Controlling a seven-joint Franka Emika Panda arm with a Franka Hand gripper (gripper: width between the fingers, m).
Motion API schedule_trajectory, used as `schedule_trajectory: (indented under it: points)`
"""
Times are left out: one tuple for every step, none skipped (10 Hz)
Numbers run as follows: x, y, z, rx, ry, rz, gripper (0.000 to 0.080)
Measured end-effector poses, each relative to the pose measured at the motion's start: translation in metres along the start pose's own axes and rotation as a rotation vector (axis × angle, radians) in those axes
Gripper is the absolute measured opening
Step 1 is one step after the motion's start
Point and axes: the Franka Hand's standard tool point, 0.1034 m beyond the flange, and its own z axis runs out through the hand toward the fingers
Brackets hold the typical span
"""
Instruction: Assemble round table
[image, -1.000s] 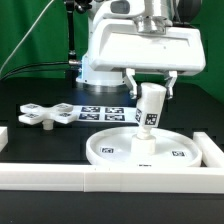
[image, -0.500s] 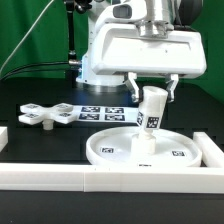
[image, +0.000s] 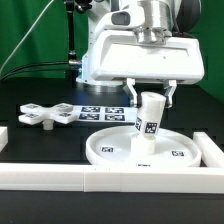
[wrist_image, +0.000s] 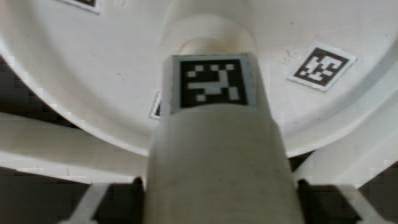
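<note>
The lower end of the leg rests in the part at the disc's middle (image: 143, 151), so my gripper needs to let go of the cylinder leg now.
The large rimmed round disc (image: 115, 150) lies flat on the black table near the front bar; it also fills the wrist view (wrist_image: 71, 70). The short thick cylinder leg (image: 149, 120) stands nearly upright, its lower end at the middle of the disc. In the wrist view the leg (wrist_image: 217, 130) shows a square tag. My gripper (image: 151, 96) is shut on the leg's upper end, and the dark fingers (wrist_image: 103, 205) press both of its sides. The flat cross-shaped foot (image: 45, 113) lies on the table at the exterior view's left, far from the gripper.
The marker board (image: 100, 112) lies behind the disc. Long white bars frame the work area: one along the front (image: 110, 180), one at the exterior view's right (image: 213, 150), and a short end at the left (image: 5, 135). The robot's base stands behind.
The leg has moved down a little, keeping about the same slight lean. The gripper moved down with it. The disc and foot have not moved.
</note>
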Motion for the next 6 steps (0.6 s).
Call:
schedule_trajectory:
  points:
    - [0.000, 0.000, 0.000, 0.000, 0.000, 0.000, 0.0409]
    - [0.001, 0.000, -0.001, -0.001, 0.002, -0.004, 0.0580]
    - [0.007, 0.002, -0.006, -0.004, 0.010, -0.024, 0.0580]
    - [0.013, 0.006, -0.012, -0.010, 0.021, -0.039, 0.0637]
    - [0.020, 0.011, -0.019, -0.017, 0.030, -0.050, 0.0646]
    - [0.024, 0.013, -0.026, -0.013, 0.017, -0.050, 0.0646]
